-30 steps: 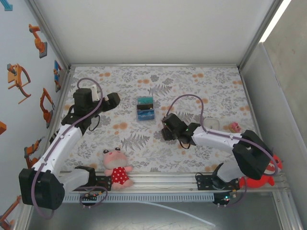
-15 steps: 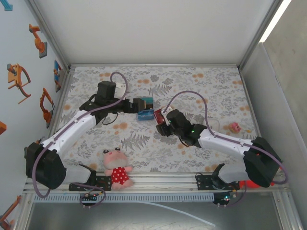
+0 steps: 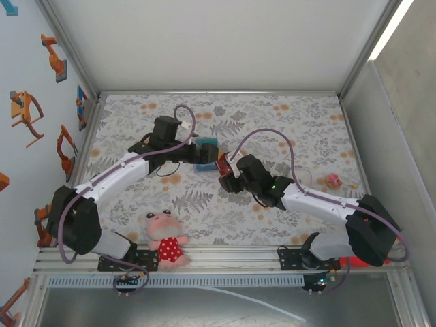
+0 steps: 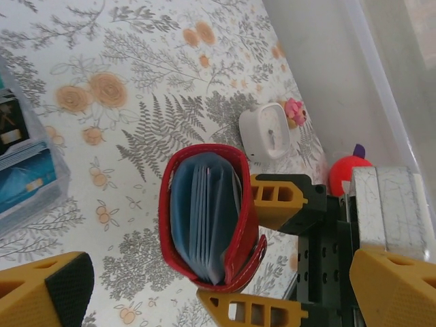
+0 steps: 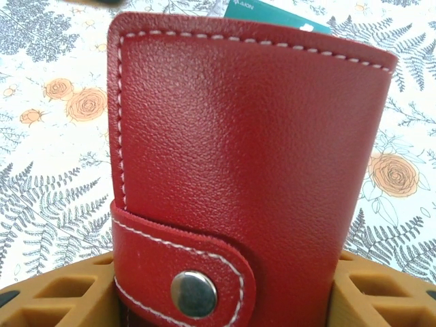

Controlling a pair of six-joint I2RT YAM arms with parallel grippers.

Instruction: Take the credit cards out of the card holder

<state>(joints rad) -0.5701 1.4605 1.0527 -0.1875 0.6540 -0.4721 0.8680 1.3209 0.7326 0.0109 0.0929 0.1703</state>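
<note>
My left gripper should move toward the card holder before it closes: the card holder's red rim (image 3: 219,163) is beyond the open yellow fingers.
The card holder (image 3: 223,165) is a red folding wallet held up off the table, with my right gripper (image 3: 230,176) shut on its lower part. In the right wrist view its cover (image 5: 252,136) faces the camera, the tab with a metal snap (image 5: 194,293) lying over it between the yellow fingers (image 5: 61,300). My left gripper (image 3: 197,151) is open just left of it. The left wrist view looks into the wallet's gaping end (image 4: 204,211), where pale blue-grey pockets show. Blue and teal credit cards (image 3: 206,154) lie stacked on the table beside my left gripper (image 4: 218,283).
A plush toy in a red dress (image 3: 165,242) lies near the front edge. A small white object (image 4: 267,133) and a pink trinket (image 3: 334,180) lie to the right, and a red toy (image 3: 371,257) sits by the right arm's base. Walls enclose the floral mat (image 3: 286,122).
My left arm swung from the left side to the centre, ending beside the card stack and the wallet. My right gripper shifted left and turned the red wallet up into sight.
</note>
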